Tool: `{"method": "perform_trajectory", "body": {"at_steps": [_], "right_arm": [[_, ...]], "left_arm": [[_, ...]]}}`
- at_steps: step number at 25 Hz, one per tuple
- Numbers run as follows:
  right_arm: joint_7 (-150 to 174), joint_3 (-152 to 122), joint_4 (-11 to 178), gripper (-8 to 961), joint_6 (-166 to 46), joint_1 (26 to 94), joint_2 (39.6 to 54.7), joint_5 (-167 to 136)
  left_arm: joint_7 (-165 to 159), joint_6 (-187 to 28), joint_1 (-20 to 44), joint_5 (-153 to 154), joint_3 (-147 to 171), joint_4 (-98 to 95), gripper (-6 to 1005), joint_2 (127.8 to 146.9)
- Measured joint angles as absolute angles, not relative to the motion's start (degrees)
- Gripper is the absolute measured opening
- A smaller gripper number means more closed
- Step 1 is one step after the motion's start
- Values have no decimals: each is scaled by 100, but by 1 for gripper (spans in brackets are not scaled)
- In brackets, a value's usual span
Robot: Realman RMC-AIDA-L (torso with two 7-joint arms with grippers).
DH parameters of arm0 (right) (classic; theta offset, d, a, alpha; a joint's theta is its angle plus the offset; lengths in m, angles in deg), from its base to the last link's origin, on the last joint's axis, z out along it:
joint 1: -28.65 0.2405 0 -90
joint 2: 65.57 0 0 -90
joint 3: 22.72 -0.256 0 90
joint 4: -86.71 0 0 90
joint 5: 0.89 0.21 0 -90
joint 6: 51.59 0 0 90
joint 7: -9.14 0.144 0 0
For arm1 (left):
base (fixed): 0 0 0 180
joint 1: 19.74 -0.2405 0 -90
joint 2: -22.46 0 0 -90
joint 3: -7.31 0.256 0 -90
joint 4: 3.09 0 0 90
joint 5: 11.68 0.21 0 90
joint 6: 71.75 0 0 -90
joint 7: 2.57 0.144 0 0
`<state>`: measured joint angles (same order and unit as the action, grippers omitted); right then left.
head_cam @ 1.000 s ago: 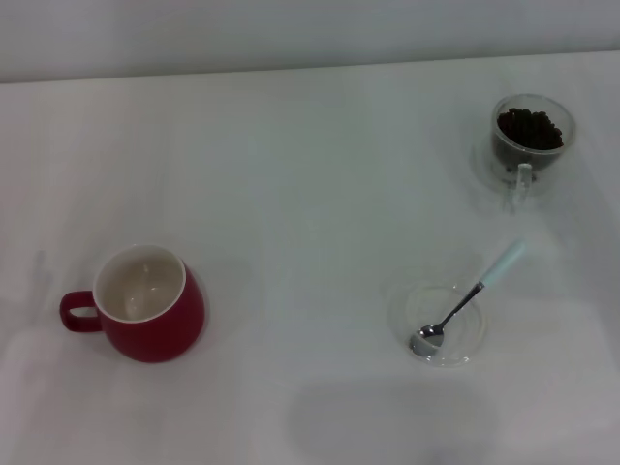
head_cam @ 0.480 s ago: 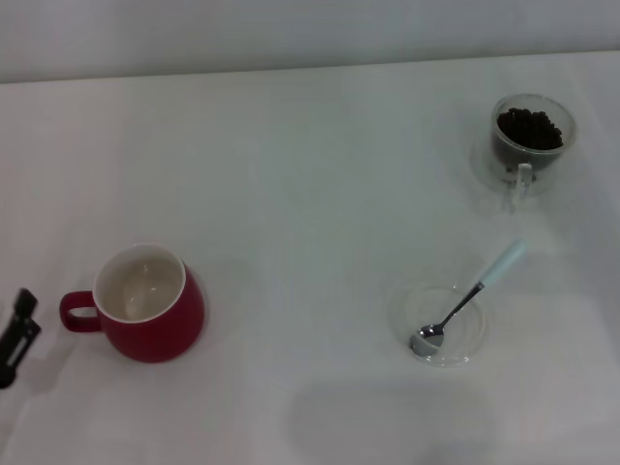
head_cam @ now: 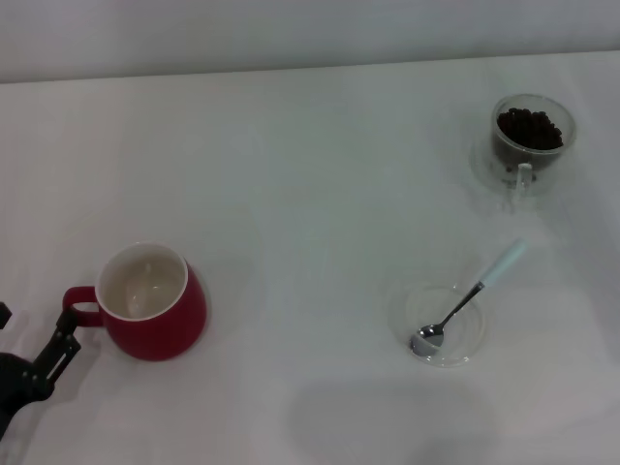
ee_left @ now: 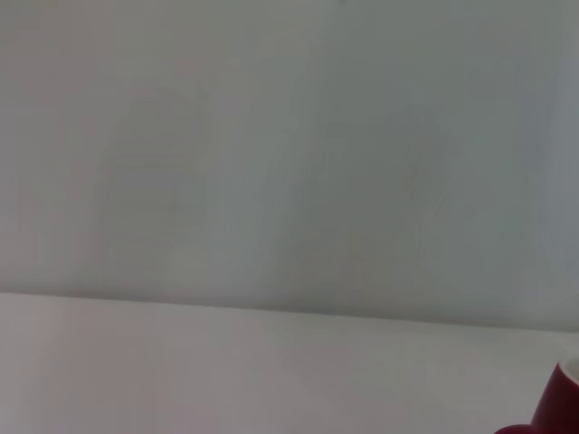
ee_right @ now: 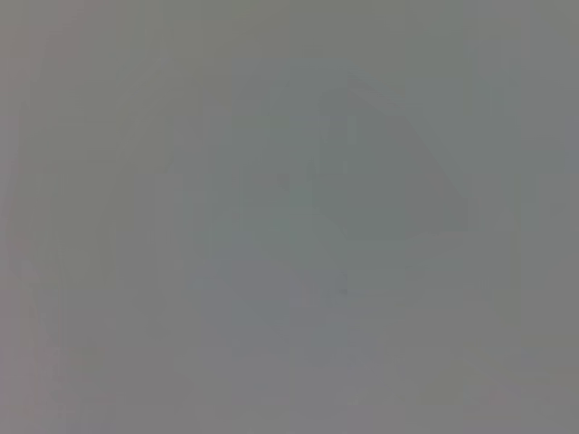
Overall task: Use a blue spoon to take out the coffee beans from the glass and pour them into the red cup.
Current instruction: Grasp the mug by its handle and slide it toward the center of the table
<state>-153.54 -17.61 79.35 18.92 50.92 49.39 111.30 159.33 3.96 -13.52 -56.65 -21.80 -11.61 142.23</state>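
Observation:
The left gripper's fingers stop short of the red cup's handle point(head_cam: 79, 295), so they would miss if they closed now. The gripper needs to move about 5 cm toward the red cup's handle and about 3 cm down first.
The red cup point(head_cam: 160, 315) stands at the front left of the white table, its handle pointing left; an edge of it shows in the left wrist view point(ee_left: 561, 409). My left gripper point(head_cam: 34, 337) is open at the bottom left corner, its fingers still just short of the cup's handle and a little too high for it. The glass point(head_cam: 531, 160) with coffee beans point(head_cam: 529, 129) stands at the far right. The blue spoon point(head_cam: 467, 298) lies with its bowl in a clear saucer point(head_cam: 399, 310) at the front right, handle pointing up and away. My right gripper is out of view.
The white table point(head_cam: 310, 194) ends at a pale wall along the back. The glass stands on a faint clear saucer point(head_cam: 482, 167). The right wrist view shows only a grey blur.
My left gripper came in from the left edge and moved down and right toward the red cup's handle. The spoon and glass have not moved.

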Motion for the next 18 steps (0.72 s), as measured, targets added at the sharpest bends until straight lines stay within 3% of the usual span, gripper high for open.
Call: {"method": "perform_trajectory", "body": {"at_steps": [18], "right_arm": [[-15330,-1810,7999,832,1978,5101,4966,11142]], "left_arm": [[15932,42,-819,-5491,-2179,-1102,867,14177]]}}
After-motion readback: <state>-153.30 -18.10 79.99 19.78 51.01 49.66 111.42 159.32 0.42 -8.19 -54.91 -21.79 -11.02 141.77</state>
